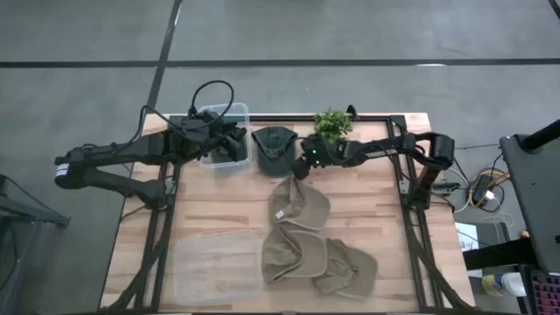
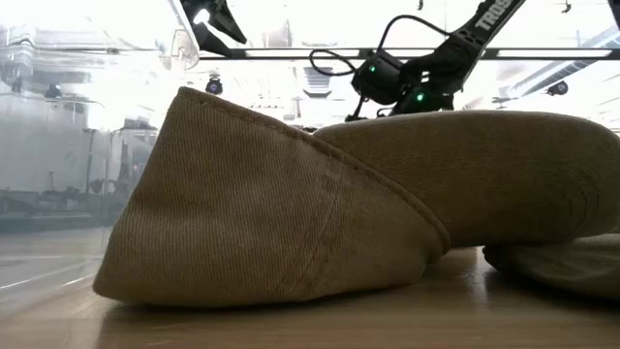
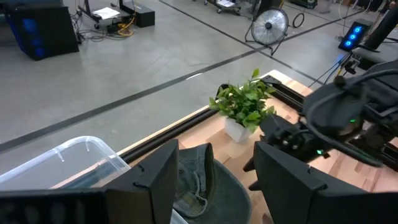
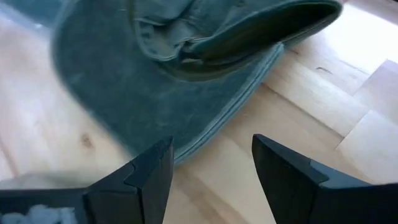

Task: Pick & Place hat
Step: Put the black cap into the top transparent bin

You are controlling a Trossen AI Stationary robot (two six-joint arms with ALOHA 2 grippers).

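Note:
My right gripper still needs to reach the dark green hat. It should grip the hat by its brim's side edge [image 1: 292,164] to lift it toward the clear bin.
A dark green hat [image 1: 274,149] lies on its brim on the wooden table, between a clear bin and a potted plant. My right gripper [image 4: 211,168] is open and hovers just above the table at the hat's brim edge [image 4: 205,134]; it shows in the high view [image 1: 302,166] at the hat's right side. My left gripper [image 3: 214,180] is open and raised over the clear bin [image 1: 223,136], pointing toward the green hat [image 3: 199,180]. Neither gripper touches the hat.
Three tan hats [image 1: 297,206], [image 1: 293,254], [image 1: 346,267] lie across the middle and near part of the table; one fills the low view [image 2: 291,213]. A potted plant [image 1: 332,125] stands at the far edge. Another clear bin [image 1: 217,267] lies near left.

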